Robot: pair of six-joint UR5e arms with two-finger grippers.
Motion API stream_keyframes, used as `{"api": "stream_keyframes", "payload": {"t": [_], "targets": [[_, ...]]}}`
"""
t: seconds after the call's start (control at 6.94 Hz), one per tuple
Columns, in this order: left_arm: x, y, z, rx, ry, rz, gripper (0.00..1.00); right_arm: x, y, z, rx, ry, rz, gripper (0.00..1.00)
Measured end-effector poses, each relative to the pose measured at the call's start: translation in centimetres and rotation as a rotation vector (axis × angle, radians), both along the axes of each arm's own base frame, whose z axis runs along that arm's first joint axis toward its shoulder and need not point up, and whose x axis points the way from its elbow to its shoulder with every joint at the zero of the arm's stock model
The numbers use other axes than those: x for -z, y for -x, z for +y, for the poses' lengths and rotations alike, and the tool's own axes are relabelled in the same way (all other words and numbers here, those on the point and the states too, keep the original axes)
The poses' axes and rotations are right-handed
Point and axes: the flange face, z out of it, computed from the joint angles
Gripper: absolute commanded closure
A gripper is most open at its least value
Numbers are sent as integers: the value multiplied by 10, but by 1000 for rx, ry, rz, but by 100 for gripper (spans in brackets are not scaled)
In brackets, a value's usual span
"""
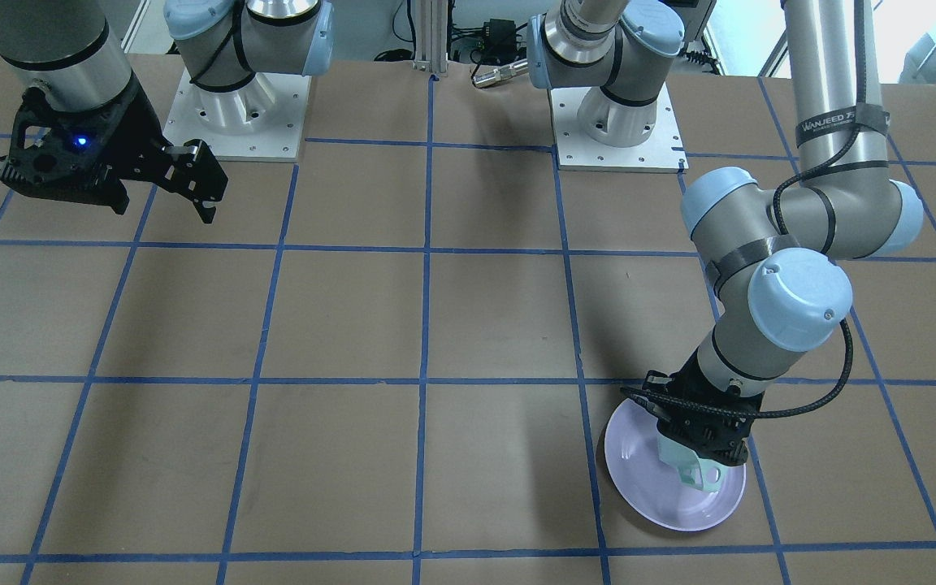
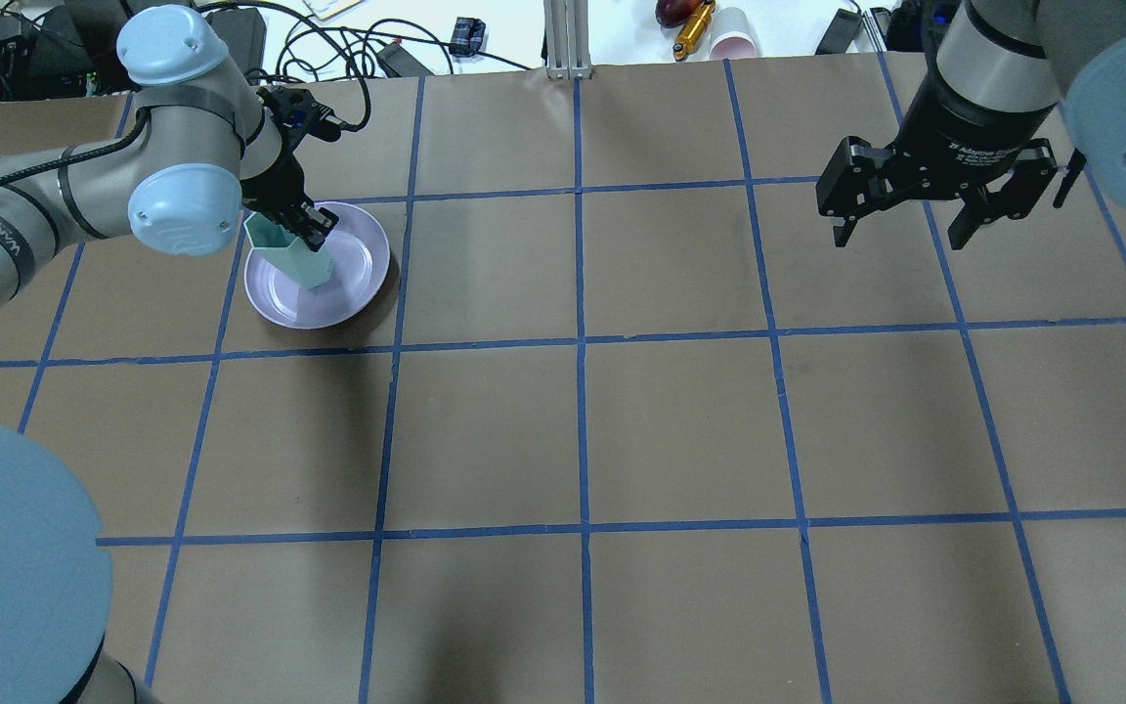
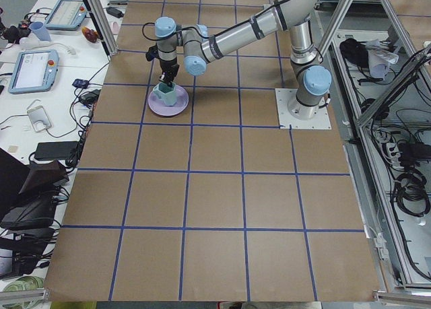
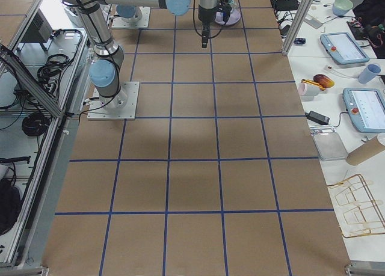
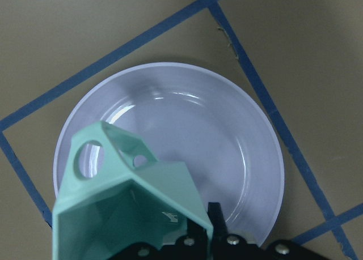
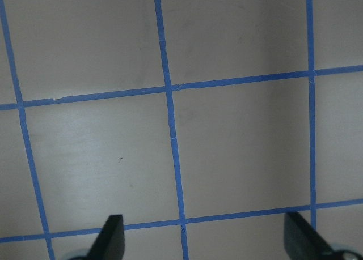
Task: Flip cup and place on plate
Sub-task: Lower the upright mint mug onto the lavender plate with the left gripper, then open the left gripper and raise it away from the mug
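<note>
The mint-green cup's lower edge [image 1: 696, 487] sits low inside the lavender plate's rim [image 1: 686, 528], so the cup would settle there and it is now time to open my left gripper.
The mint-green cup [image 2: 291, 256] is over the lavender plate [image 2: 353, 284], mouth upward and slightly tilted. My left gripper [image 2: 310, 227] is shut on the cup's rim wall from above. The left wrist view shows the cup's [image 5: 127, 195] teal inside and angular handle over the plate [image 5: 227, 130]. I cannot tell whether its base touches the plate. The front view shows the cup [image 1: 699, 473], the plate [image 1: 651, 487] and the left gripper [image 1: 704, 445]. My right gripper [image 2: 905, 233] hangs open and empty above the table far to the right; it also shows in the front view [image 1: 201, 195].
The table is brown with a blue tape grid [image 2: 580, 337]. The arm bases [image 1: 236, 114] stand at the robot's edge. Cables and small items [image 2: 690, 24] lie beyond the far edge. The right wrist view shows only bare table [image 6: 170, 130] between open fingertips [image 6: 112, 237].
</note>
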Motion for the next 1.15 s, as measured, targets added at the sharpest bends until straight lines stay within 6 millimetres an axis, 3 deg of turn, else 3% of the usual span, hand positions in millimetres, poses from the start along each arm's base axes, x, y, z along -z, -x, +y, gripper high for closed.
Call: {"api": "stream_keyframes", "payload": {"t": [0.14, 0.58, 0.72, 1.15], "targets": [[3, 0, 0, 1, -5, 1, 91, 0, 0, 0, 0, 0, 0, 0], [8, 0, -1, 4, -14, 2, 8, 0, 0, 0, 0, 0, 0, 0], [7, 0, 0, 5, -14, 1, 0, 0, 0, 0, 0, 0, 0, 0], [-23, 5, 6, 2, 12, -25, 0, 0, 0, 0, 0, 0, 0, 0]]}}
